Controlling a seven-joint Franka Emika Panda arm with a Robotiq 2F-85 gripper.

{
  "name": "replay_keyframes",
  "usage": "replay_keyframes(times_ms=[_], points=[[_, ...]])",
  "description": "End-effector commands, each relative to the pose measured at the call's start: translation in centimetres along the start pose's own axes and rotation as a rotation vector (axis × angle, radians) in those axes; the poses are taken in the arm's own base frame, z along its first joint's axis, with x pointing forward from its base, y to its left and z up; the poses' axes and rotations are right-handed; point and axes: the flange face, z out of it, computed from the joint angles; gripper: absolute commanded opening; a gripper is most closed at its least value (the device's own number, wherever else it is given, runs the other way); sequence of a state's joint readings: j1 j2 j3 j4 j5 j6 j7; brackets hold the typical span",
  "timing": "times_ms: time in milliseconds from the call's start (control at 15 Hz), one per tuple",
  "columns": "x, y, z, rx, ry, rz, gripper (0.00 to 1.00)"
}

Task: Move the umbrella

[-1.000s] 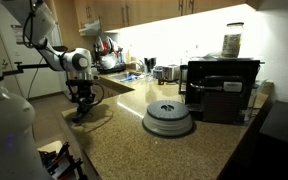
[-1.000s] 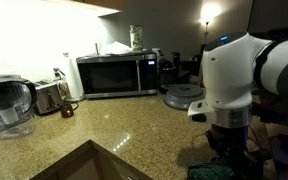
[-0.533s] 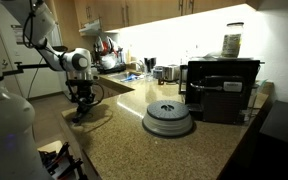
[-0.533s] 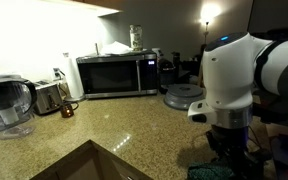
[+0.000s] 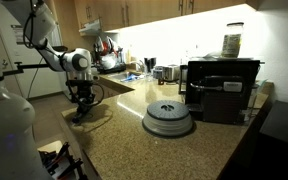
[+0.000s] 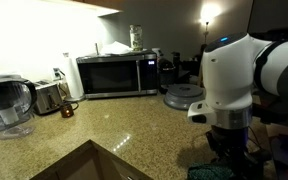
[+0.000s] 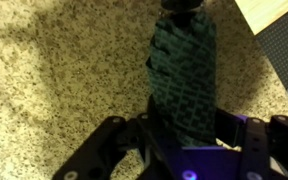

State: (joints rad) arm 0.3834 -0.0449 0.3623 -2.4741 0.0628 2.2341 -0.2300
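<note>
The umbrella [image 6: 210, 172] is lying on the flat granite. My gripper needs to open now, because the umbrella would stay on the counter.
The umbrella [image 7: 182, 70] is a folded dark bundle with a green checked pattern, lying on the speckled granite counter in the wrist view. My gripper [image 7: 182, 125] is low over it, with a finger pressed against each side of the bundle. In an exterior view the gripper [image 5: 81, 104] hangs down to the counter near its left end. In an exterior view the white arm hides most of the gripper [image 6: 224, 150], and a greenish part of the umbrella [image 6: 210, 172] shows below it.
A round grey ribbed disc [image 5: 168, 118] sits mid-counter beside a black coffee machine [image 5: 222, 88]. A microwave [image 6: 114, 75], a toaster [image 6: 49, 97] and a water pitcher [image 6: 6, 105] line the wall. A dark recess [image 6: 89, 165] cuts into the counter's front.
</note>
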Motion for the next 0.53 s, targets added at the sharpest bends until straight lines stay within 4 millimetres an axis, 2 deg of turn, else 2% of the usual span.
replay_keyframes(times_ms=[0,333,400,467], points=[[0.01,0.00,-0.02,0.000,-0.001,0.000,0.44],[0.01,0.00,-0.02,0.001,-0.001,0.000,0.44],[0.01,0.00,-0.02,0.001,-0.001,0.000,0.69],[0.03,0.02,-0.02,0.001,-0.001,0.000,0.70]])
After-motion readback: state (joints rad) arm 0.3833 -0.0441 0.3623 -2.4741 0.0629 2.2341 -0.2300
